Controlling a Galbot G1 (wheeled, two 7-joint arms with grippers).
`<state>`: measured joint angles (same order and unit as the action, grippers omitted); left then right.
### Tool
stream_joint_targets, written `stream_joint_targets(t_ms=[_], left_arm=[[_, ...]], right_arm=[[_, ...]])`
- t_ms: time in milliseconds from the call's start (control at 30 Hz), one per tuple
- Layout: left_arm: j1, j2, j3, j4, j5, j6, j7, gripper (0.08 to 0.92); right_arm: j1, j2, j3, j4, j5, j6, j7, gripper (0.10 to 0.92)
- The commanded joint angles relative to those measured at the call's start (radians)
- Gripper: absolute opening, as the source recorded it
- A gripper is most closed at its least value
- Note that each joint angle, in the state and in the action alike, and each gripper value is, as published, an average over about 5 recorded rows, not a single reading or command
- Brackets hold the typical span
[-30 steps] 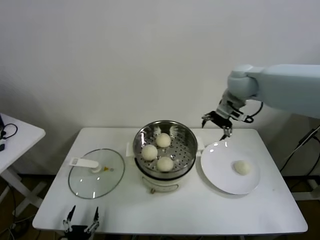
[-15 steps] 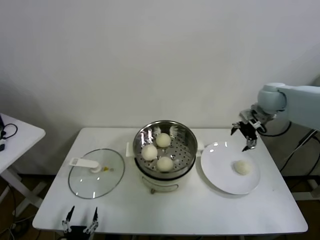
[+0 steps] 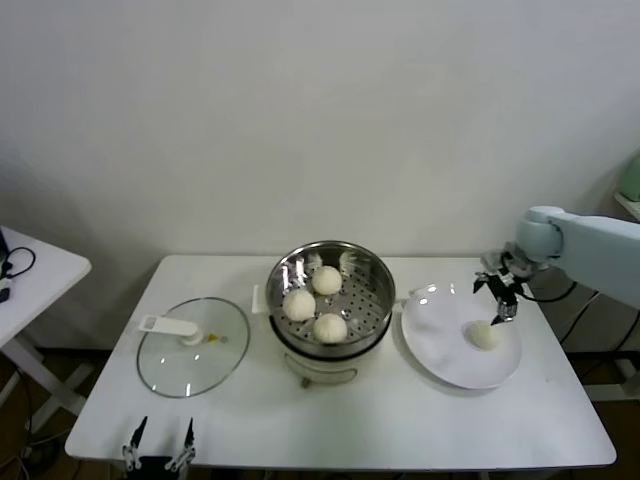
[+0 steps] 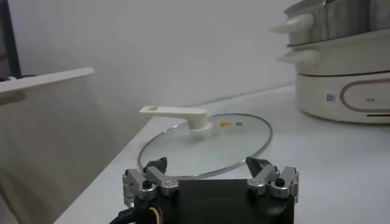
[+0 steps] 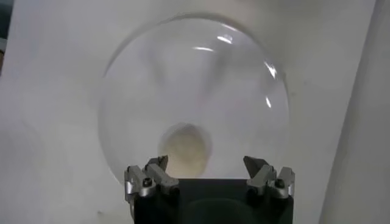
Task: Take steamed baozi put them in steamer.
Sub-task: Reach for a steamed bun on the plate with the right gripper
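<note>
The robot's right gripper will next grab the baozi on the plate by its round sides, because the baozi has a domed top (image 3: 484, 332) that slopes away.
Three cream-white baozi (image 3: 314, 303) lie on the perforated tray inside the shiny steamer (image 3: 372, 275) at the table's middle. One more baozi (image 3: 484, 335) lies on the flat white plate (image 3: 440, 345) to the steamer's right; it also shows in the right wrist view (image 5: 186, 148). My right gripper (image 3: 503, 300) hangs open and empty just above and behind that baozi, its jaws (image 5: 207, 167) spread wide. My left gripper (image 3: 158, 445) is parked open and empty at the table's front left edge, also seen in its wrist view (image 4: 207, 170).
The glass lid (image 3: 193, 347) with a white handle lies flat left of the steamer, also in the left wrist view (image 4: 207, 137). A white side table (image 3: 35, 270) stands at far left. The wall is close behind.
My right gripper has swung right from high above the plate's back left edge and come down over the plate, close to the baozi on it. The left arm has not moved.
</note>
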<state>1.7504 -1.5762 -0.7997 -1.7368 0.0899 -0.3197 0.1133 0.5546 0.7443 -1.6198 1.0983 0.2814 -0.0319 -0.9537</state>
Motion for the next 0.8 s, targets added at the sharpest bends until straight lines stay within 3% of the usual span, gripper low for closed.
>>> stream_joint_targets(t_ms=[33,800], left_arm=[[0.004,-0.002,-0.004,0.003,0.003,-0.001,0.0,0.823],[-0.004,0.003,-0.008,0.017,0.006,-0.002,0.0,0.823]], right_arm=[[-0.22,0.013,0.178,-0.141,-0.108,0.001,0.005,0.823],[-0.334,0.028,0.307,-0.2,-0.174,0.018,-0.006,0.82]])
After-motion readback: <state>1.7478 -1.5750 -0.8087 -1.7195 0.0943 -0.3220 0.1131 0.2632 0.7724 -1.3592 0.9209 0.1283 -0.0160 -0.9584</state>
